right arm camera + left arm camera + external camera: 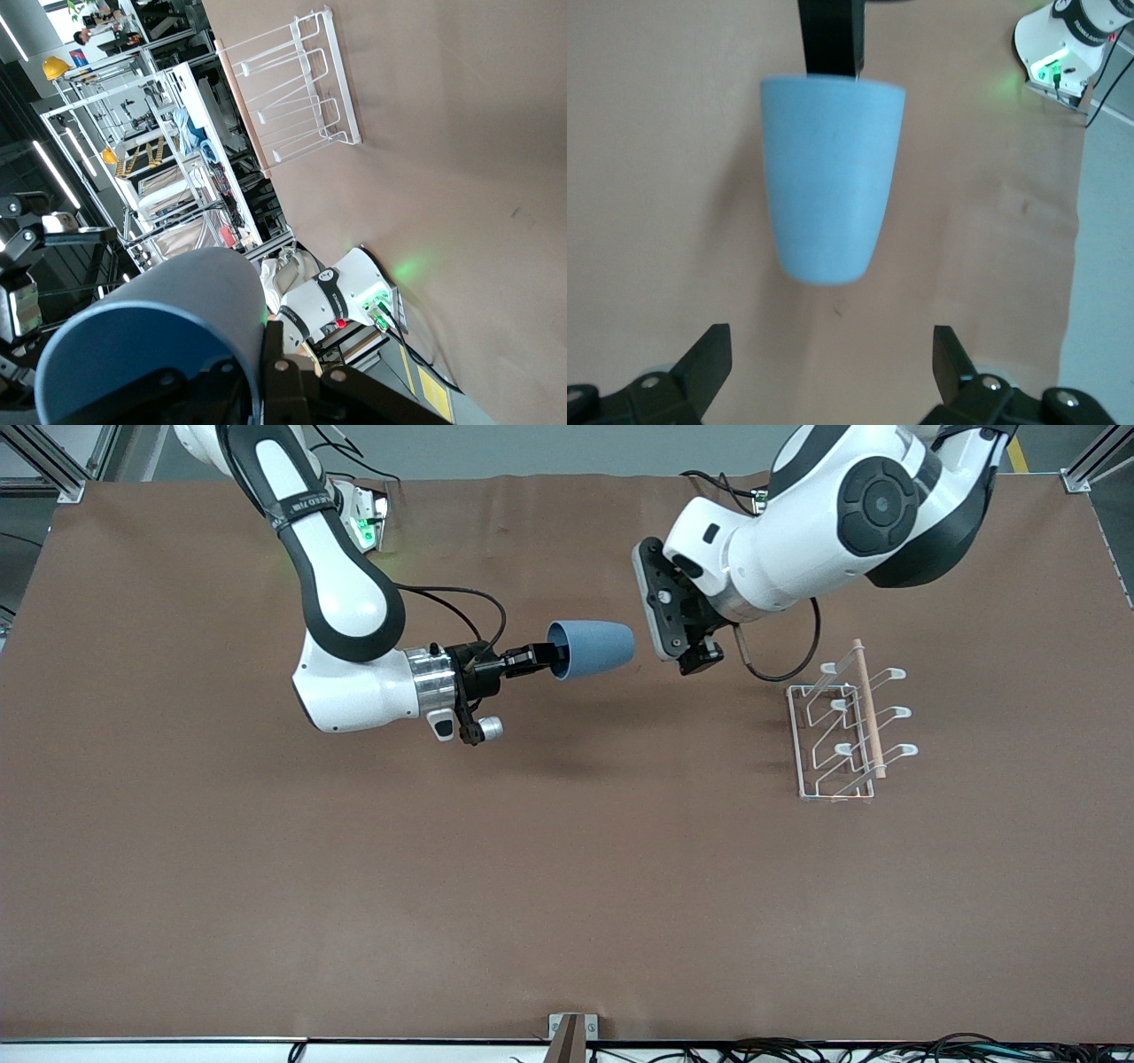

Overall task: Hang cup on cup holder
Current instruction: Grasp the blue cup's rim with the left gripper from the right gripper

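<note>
My left gripper should grab the light-blue cup's base end, so that the light-blue cup's open rim stays free to go over a hook.
My right gripper (554, 657) is shut on the rim of the light-blue cup (598, 649), one finger inside and one outside. It holds the cup on its side above the table's middle, base pointing at my left gripper (657, 613). The left gripper is open and empty, a short gap from the cup's base. In the left wrist view the cup (831, 177) hangs ahead of the spread fingers (709, 354). In the right wrist view the cup's blue inside (133, 363) fills the near corner. The white wire cup holder (842, 726) with its wooden rod stands on the table toward the left arm's end.
A brown cloth (532, 886) covers the whole table. A white unit with a green light (365, 524) sits by the right arm's base. A black cable (788, 664) loops from the left wrist between that gripper and the cup holder.
</note>
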Motion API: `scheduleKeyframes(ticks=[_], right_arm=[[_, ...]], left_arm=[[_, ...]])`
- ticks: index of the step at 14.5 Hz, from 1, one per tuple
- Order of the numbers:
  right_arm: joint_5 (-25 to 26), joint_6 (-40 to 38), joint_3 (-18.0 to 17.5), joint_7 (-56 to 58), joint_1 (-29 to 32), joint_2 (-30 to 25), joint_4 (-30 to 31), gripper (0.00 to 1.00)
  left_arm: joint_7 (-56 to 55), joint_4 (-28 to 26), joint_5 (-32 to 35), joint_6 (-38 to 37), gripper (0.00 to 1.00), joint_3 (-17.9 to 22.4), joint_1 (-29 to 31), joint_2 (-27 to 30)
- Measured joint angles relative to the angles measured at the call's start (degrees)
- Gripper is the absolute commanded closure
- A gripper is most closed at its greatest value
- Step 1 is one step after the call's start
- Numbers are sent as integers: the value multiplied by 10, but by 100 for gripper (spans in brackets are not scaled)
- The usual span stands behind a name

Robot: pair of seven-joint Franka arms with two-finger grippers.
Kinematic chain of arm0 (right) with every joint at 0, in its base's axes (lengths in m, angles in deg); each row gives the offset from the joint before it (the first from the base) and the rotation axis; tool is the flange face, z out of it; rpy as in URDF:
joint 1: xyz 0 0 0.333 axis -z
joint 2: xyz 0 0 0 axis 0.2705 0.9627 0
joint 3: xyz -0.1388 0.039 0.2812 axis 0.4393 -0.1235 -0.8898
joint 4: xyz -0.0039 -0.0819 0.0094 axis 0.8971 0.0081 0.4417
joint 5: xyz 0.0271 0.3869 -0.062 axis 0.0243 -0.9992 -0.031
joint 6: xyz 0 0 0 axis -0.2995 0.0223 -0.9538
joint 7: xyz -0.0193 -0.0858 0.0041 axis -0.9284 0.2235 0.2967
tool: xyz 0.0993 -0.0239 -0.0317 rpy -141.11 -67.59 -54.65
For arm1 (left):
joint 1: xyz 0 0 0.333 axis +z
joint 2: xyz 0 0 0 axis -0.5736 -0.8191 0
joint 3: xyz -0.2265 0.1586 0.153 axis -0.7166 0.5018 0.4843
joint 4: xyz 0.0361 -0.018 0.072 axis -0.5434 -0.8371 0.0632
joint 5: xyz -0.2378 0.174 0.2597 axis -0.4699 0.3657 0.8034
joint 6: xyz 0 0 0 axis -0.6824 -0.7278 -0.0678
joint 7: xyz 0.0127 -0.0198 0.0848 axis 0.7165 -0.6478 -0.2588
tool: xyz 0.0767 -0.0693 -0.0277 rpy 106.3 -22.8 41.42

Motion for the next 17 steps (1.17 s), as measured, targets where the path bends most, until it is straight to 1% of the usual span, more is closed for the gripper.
scheduleKeyframes(ticks=[4,11,12,13,15,17], right_arm=[[-2,11,0,0,-3,0,0,98],[-5,21,0,0,-9,0,0,97],[-5,21,0,0,-9,0,0,97],[-5,21,0,0,-9,0,0,97],[-6,21,0,0,-9,0,0,96],[-6,19,0,0,-9,0,1,96]], left_arm=[[0,0,0,54,0,-11,-13,-28],[0,0,0,110,0,-11,-45,-61],[0,0,0,114,5,-11,-47,-65],[0,0,0,115,17,-11,-49,-68],[0,-2,0,115,28,-11,-51,-73],[0,-6,1,117,56,-10,-50,-73]])
